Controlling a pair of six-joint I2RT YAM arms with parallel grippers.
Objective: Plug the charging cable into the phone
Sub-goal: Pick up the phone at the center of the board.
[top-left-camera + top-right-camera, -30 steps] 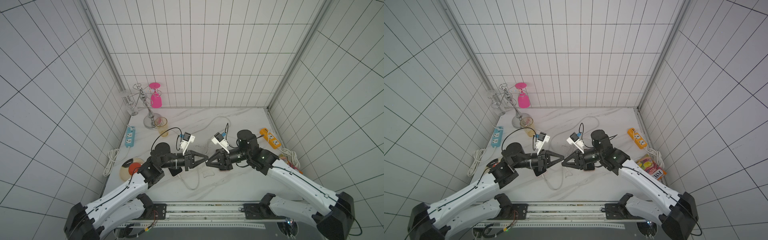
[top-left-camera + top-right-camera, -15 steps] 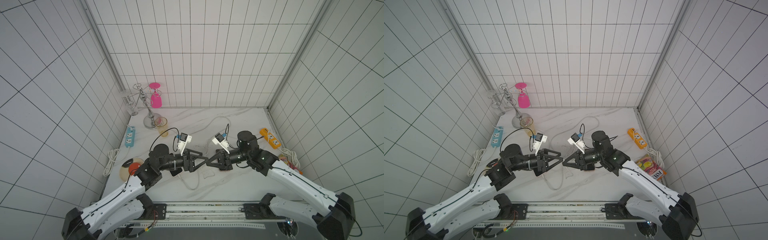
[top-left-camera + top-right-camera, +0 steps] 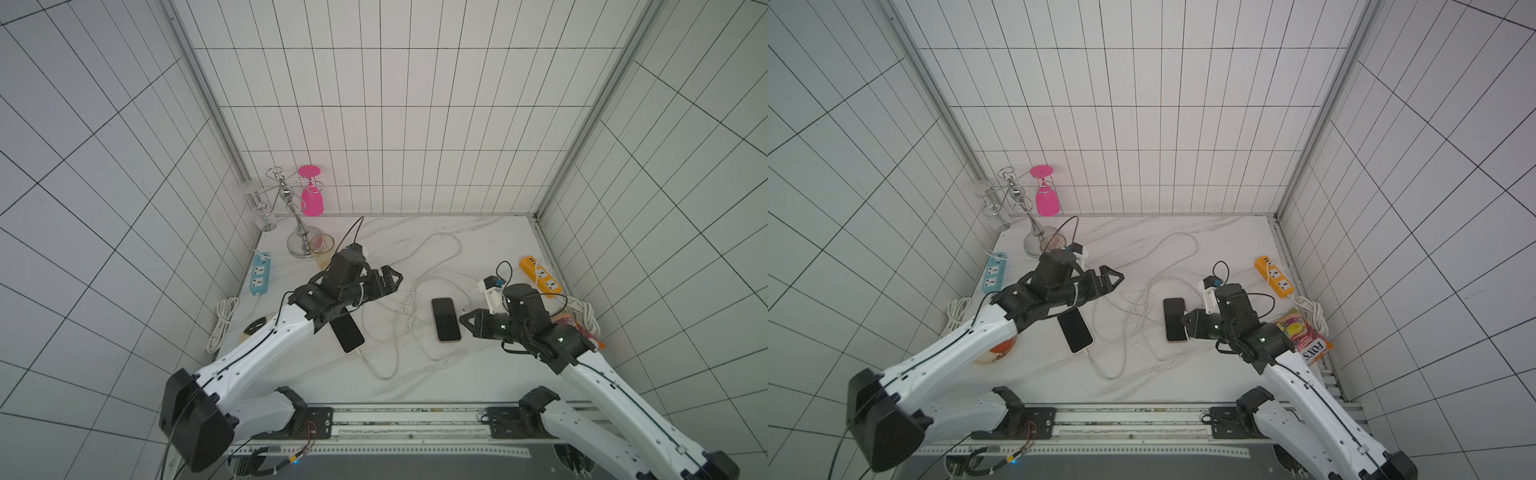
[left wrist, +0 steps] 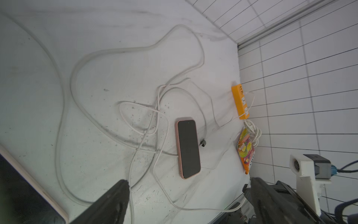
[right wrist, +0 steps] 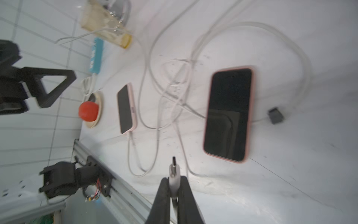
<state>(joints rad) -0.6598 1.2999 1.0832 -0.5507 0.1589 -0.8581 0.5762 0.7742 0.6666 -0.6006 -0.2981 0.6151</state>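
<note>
The left gripper grabs the pink-cased phone (image 3: 445, 319) across its long sides toward the far end next, which leaves its near end free for plugging the charging cable.
A pink-cased phone (image 3: 445, 319) (image 3: 1174, 320) (image 4: 188, 148) (image 5: 228, 114) lies screen up in the middle of the table, with nothing plugged into it. My right gripper (image 3: 465, 322) (image 3: 1185, 322) (image 5: 174, 178) hovers just right of it, shut on the white plug (image 5: 174, 168) of the charging cable (image 3: 399, 316), whose metal tip points past the phone's near end. My left gripper (image 3: 392, 276) (image 3: 1115, 276) (image 4: 188, 182) stands open and empty, raised to the phone's left. A second phone (image 3: 348, 334) (image 5: 126, 108) lies under the left arm with a white cable in its end.
Loops of white cable cover the table's middle. An orange power strip (image 3: 540, 276) and a snack packet (image 3: 1304, 338) lie along the right wall. A blue power strip (image 3: 259, 276), a glass rack (image 3: 297, 224), a cup (image 3: 322, 245) and a bowl (image 3: 1000, 351) stand left. A small dark adapter (image 4: 203, 143) sits beside the phone.
The left gripper has opened and moved a little toward the back wall. The right gripper has pulled away to the right with the plug, so the two grippers no longer meet at the centre.
</note>
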